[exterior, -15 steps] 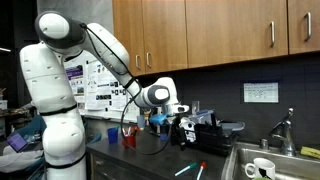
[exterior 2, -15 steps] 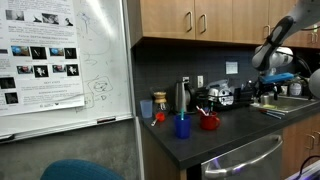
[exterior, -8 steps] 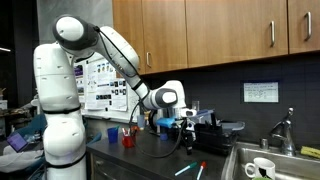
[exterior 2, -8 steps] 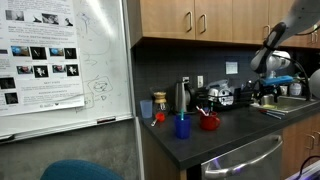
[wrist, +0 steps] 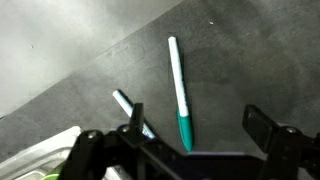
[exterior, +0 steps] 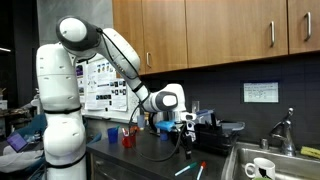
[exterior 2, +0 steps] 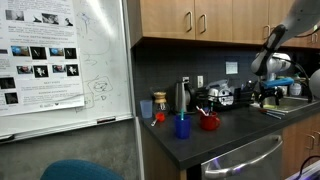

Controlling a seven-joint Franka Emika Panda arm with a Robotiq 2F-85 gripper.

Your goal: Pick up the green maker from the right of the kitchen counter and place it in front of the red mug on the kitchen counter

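The cap lies between both fingers, but an exterior view shows a gap between fingers and counter, so my gripper needs to lower first, then close on the green marker.
The green marker (wrist: pixel 179 92) is white with a green cap and lies flat on the dark counter, in the wrist view right below me. My gripper (wrist: pixel 200 125) is open and empty above it, and the cap end sits between the two fingers. In an exterior view the gripper (exterior: pixel 186 137) hangs above the markers (exterior: pixel 186 169) on the counter by the sink. The red mug (exterior: pixel 128 139) stands further along the counter and also shows in the other exterior view (exterior 2: pixel 209 121), far from the gripper (exterior 2: pixel 266 93).
A second marker (wrist: pixel 129 106) lies next to the green one, partly under a finger. A blue cup (exterior: pixel 113 133) stands by the red mug. The sink (exterior: pixel 262 165) holds a white cup. A kettle (exterior: pixel 212 128) stands behind the gripper.
The arm has swung toward the sink and lowered, bringing the gripper over the markers. The markers and the mug have not moved.
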